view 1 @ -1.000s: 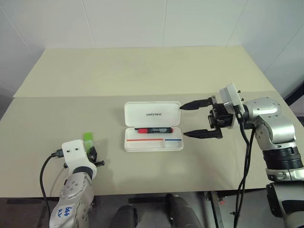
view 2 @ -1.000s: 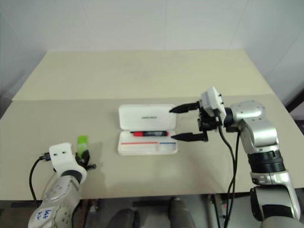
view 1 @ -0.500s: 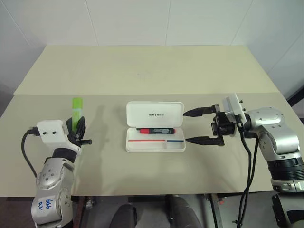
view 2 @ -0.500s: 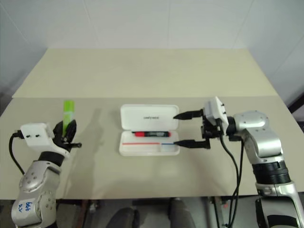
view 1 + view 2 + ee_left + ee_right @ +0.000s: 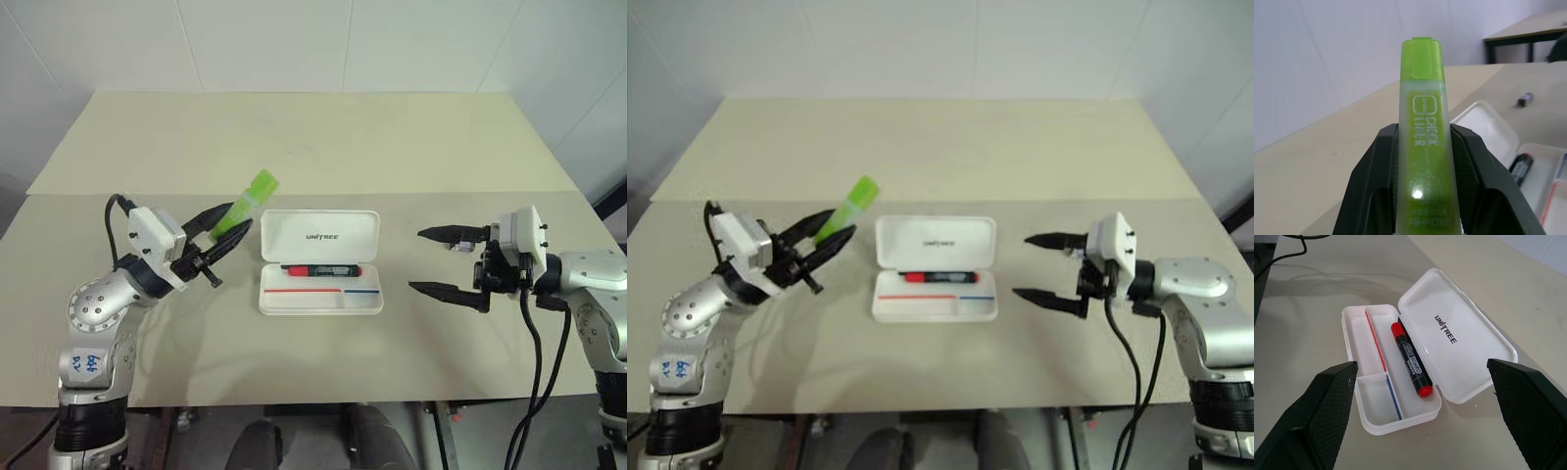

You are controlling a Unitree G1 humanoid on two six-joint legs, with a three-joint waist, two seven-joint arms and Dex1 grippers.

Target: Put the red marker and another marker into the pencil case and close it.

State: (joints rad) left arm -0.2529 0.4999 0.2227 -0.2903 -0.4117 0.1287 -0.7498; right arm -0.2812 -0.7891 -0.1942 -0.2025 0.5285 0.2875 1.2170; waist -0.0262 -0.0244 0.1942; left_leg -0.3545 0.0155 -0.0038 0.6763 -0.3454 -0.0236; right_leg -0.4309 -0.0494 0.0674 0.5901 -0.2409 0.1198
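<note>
The light-green highlighter (image 5: 249, 199) is beside the tray now and would miss it, so my left gripper needs to stay closed for now. It should move about 7 cm across, over the case's open tray (image 5: 318, 299), and lower about 10 cm before letting go of the highlighter.
The pencil case (image 5: 294, 235) lies open at the table's middle, its lid printed "UNITREE" folded back. The red marker (image 5: 320, 268) rests in the tray's rear compartment, red cap to the left. My left gripper (image 5: 240, 217) is shut on another marker, a light-green highlighter (image 5: 249, 199), held in the air just left of the case, its far end tilted up and toward the lid. The left wrist view shows the highlighter (image 5: 1422, 137) clamped between both fingers. My right gripper (image 5: 416, 259) hangs open to the right of the case, apart from it, with nothing between its fingers (image 5: 1327, 406).
The beige table (image 5: 313, 147) stretches far back behind the case. A small grey object (image 5: 1524, 99) lies on the table to the right of the case, near my right gripper. White walls border the table at the back and sides.
My left gripper has lifted the green highlighter off the table's left front and swung it right, toward the case. My right gripper has drawn back to the right, away from the case.
</note>
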